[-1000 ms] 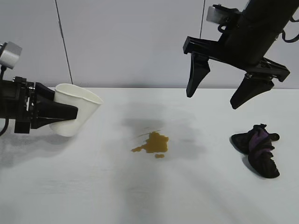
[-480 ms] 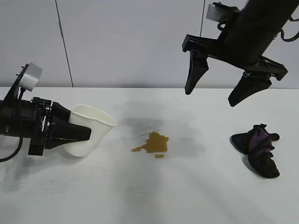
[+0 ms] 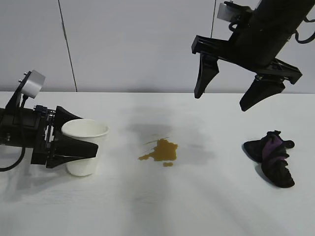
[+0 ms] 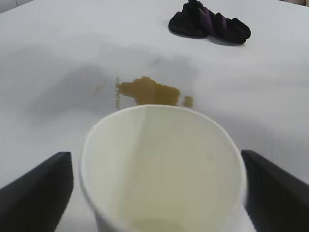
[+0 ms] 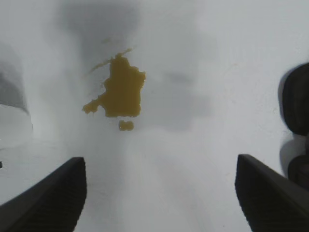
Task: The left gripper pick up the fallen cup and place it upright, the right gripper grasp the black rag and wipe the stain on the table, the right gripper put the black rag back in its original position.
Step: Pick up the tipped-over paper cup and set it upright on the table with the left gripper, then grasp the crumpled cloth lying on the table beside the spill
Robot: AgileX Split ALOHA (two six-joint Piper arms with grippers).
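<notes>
The robot's right gripper needs to pinch the purple folds bunched up in the middle of the black rag [image 3: 273, 157] next, because the rag's ends lie flat.
The white paper cup [image 3: 84, 146] stands upright on the table [image 3: 197, 206] at the left, its rim round. My left gripper [image 3: 88, 137] lies level around it, fingers spread to either side of the cup [image 4: 159, 169] with a thin gap showing on one side. The yellow-brown stain [image 3: 161, 151] lies mid-table, to the right of the cup; it shows in both wrist views [image 4: 149, 92] [image 5: 120, 92]. The black rag [image 3: 273, 157] with purple folds lies at the right. My right gripper [image 3: 220, 102] hangs open and empty high above the table, between stain and rag.
A grey wall runs behind the table. Bare tabletop [image 3: 147, 206] lies in front of the stain and between the stain and the rag. The left arm's body [image 3: 19, 132] rests low at the left edge.
The left gripper has come down and swung the tilted cup upright onto the table, then spread its fingers; the squeezed rim has gone round. The right gripper has barely moved.
</notes>
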